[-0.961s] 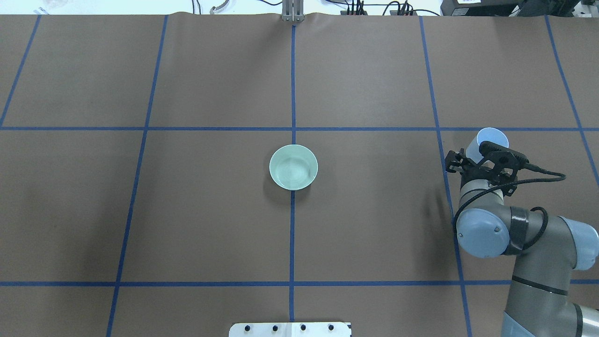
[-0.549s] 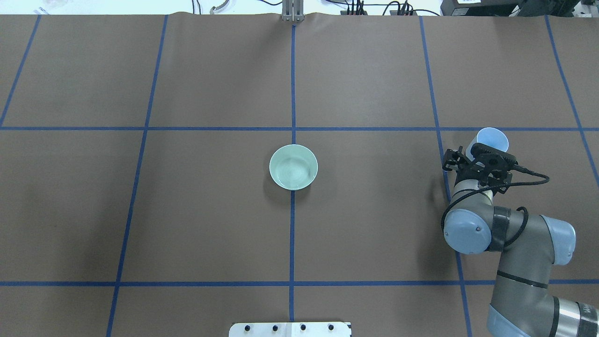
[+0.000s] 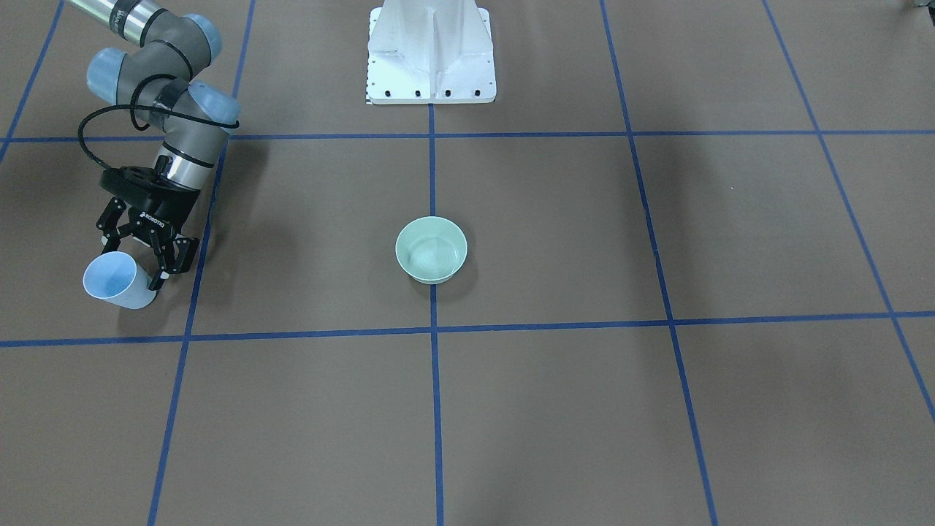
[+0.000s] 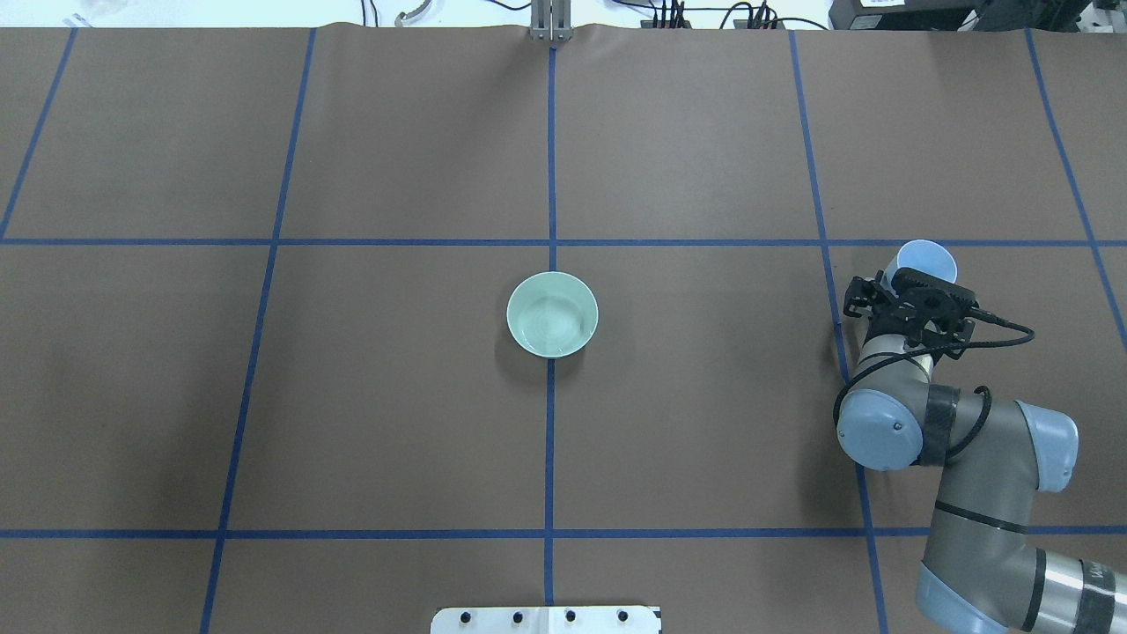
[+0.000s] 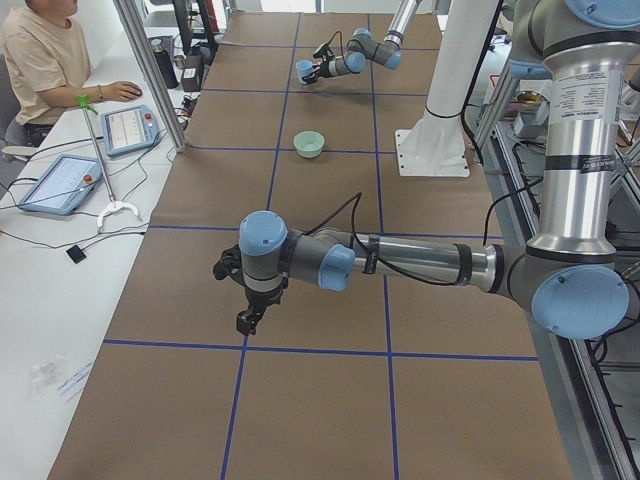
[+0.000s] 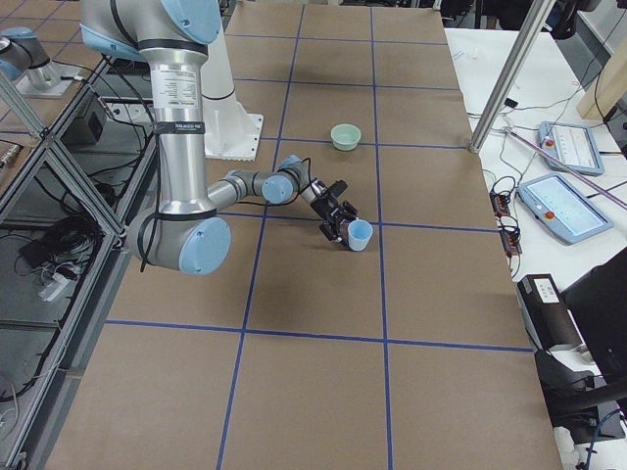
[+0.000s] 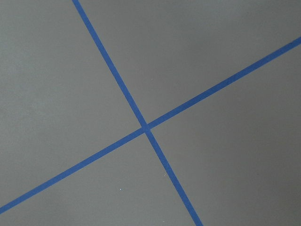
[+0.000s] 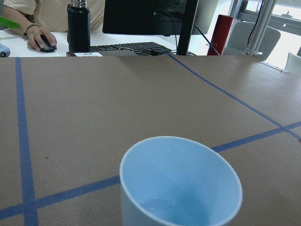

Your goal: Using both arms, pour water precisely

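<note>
The light-blue cup's open rim [image 3: 109, 256] should stay free to pour water, so my right gripper should hold the light-blue cup by its body [image 3: 135, 291] next.
A light-blue cup [image 3: 109, 279] stands upright on the brown table, right of centre in the overhead view [image 4: 926, 260]. The right wrist view shows a little water in the cup [image 8: 181, 188]. My right gripper [image 3: 137, 267] is open at table height with a finger on either side of the cup's lower body; it also shows in the overhead view [image 4: 911, 286]. A pale green bowl [image 4: 552, 314] sits at the table's centre. My left gripper [image 5: 245, 322] hangs above a tape crossing far from both; I cannot tell whether it is open or shut.
The white pedestal [image 3: 431, 51] stands at the robot's edge of the table. Blue tape lines [image 7: 146, 126] divide the brown mat. An operator [image 5: 40, 60] sits at a side desk with tablets. A black bottle [image 8: 78, 26] and a monitor stand beyond the far edge.
My right gripper has lowered slightly around the cup. The cup and the bowl have stayed in place.
</note>
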Controlling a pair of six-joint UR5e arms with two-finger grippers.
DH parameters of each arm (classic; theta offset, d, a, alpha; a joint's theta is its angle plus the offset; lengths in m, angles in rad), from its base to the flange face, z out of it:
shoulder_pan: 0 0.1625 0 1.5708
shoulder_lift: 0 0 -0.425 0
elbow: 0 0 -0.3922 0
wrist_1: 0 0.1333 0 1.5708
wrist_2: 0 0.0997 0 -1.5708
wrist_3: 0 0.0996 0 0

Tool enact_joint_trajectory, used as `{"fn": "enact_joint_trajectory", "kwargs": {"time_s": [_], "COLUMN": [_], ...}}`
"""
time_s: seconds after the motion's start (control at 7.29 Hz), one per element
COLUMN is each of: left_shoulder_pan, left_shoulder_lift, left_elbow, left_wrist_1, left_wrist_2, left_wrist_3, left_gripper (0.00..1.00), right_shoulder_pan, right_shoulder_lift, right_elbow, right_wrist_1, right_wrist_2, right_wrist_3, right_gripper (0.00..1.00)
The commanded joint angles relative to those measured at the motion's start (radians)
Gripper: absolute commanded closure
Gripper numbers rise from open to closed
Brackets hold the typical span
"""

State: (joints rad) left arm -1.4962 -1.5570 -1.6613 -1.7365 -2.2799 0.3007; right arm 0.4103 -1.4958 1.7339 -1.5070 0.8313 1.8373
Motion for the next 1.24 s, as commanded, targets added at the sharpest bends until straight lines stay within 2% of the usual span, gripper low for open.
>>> {"fn": "enact_joint_trajectory", "kwargs": {"time_s": [0.0,0.14,0.27,0.41,0.55,0.82,0.96,1.1], "left_shoulder_pan": [-0.001,0.001,0.001,0.001,0.001,-0.001,-0.001,-0.028], "left_shoulder_lift": [0.0,0.0,0.0,0.0,0.0,0.002,0.002,0.002], "left_elbow": [0.0,0.0,0.0,0.001,0.002,0.002,0.005,0.005], "left_wrist_1": [0.0,0.0,0.0,0.0,0.0,0.0,0.009,0.02], "left_wrist_2": [0.0,0.0,0.0,0.0,0.0,0.0,-0.001,-0.003], "left_wrist_3": [0.0,0.0,0.0,0.0,0.0,0.0,-0.003,-0.003], "left_gripper": [0.0,0.0,0.0,0.0,0.0,0.0,0.0,0.0], "right_shoulder_pan": [0.028,0.044,0.057,0.067,0.073,0.106,0.129,0.151], "right_shoulder_lift": [0.002,0.0,0.0,0.0,-0.004,0.0,0.003,0.02], "right_elbow": [-0.028,-0.03,-0.03,-0.03,-0.033,-0.024,-0.02,-0.02], "right_wrist_1": [0.004,0.005,0.007,0.007,0.007,0.008,0.022,0.13], "right_wrist_2": [-0.011,-0.011,-0.012,-0.011,-0.014,-0.011,-0.009,0.001], "right_wrist_3": [0.014,0.013,0.013,0.007,0.002,-0.031,-0.137,-0.229], "right_gripper": [0.02,0.07,0.24,0.73,1.0,1.0,1.0,1.0]}}
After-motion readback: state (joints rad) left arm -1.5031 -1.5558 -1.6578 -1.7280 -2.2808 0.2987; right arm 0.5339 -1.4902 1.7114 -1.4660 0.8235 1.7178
